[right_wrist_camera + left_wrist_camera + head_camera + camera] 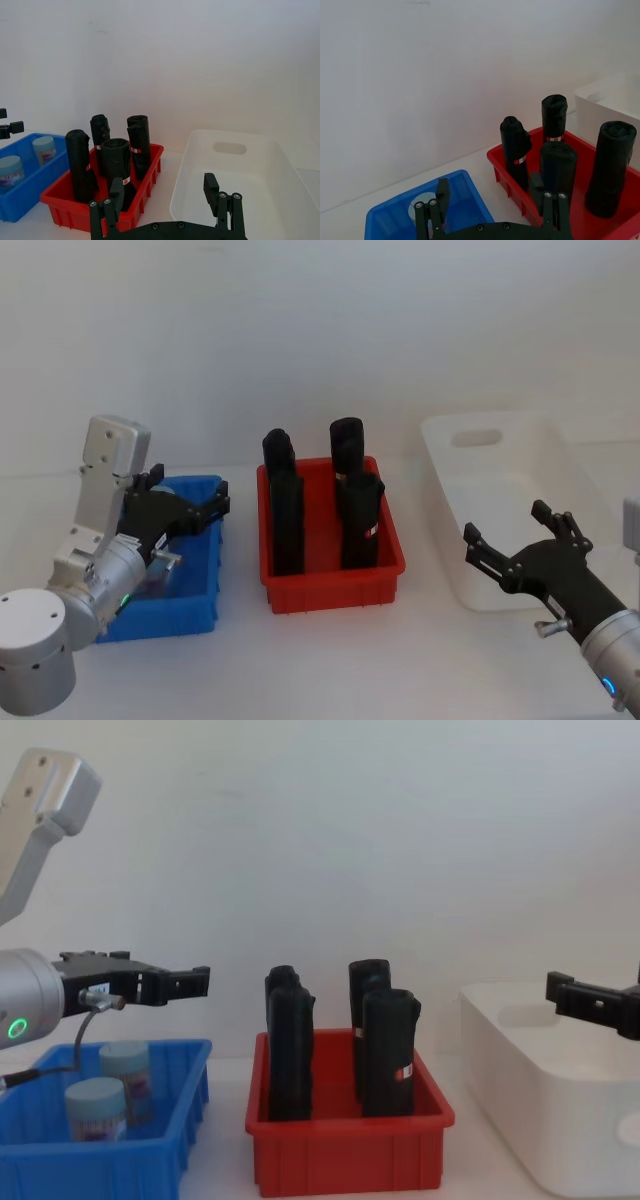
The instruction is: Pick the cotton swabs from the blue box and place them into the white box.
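The left gripper picks up the front cotton swab jar by its pale lid [95, 1097] next. The front jar stands upright in the blue box, so its lid is the part easiest to reach from above.
Two cotton swab jars [126, 1077] [95, 1111] with pale blue lids stand in the blue box [105, 1160] at the left. My left gripper [186, 984] hovers open above the blue box [190, 625], over its right side, holding nothing. In the left wrist view one pale lid [419, 210] shows below the spread fingers [442, 194]. The white box [447, 490] sits at the right. My right gripper [510, 542] hangs open over its front left part, with nothing in it. The right wrist view shows both jars [44, 149] [10, 172] far off.
A red bin [335, 588] with several tall black rolls [287, 510] stands between the blue box and the white box. The rolls rise well above the bin's rim [345, 1125]. A plain white wall closes the back of the table.
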Motion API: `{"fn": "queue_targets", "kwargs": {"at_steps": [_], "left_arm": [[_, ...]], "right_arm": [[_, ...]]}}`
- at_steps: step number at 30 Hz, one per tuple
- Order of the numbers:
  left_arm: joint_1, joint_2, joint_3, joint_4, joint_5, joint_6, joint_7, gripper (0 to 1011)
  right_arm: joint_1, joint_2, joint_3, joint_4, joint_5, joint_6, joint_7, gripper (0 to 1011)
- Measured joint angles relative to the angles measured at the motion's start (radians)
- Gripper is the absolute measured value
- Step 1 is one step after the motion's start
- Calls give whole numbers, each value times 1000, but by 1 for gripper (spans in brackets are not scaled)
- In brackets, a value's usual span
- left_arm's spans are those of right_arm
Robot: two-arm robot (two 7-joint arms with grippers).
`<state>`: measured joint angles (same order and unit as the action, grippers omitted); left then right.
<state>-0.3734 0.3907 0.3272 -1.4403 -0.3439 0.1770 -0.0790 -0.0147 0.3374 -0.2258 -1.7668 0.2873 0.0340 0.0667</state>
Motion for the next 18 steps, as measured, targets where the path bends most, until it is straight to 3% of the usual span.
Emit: {"fn": "queue_targets", "kwargs": {"at_steps": [18], "left_arm": [[-33, -3, -31, 60, -33, 131, 30, 1004]], "right_arm": [[0, 0, 0, 0, 0, 0, 0, 1002]]}}
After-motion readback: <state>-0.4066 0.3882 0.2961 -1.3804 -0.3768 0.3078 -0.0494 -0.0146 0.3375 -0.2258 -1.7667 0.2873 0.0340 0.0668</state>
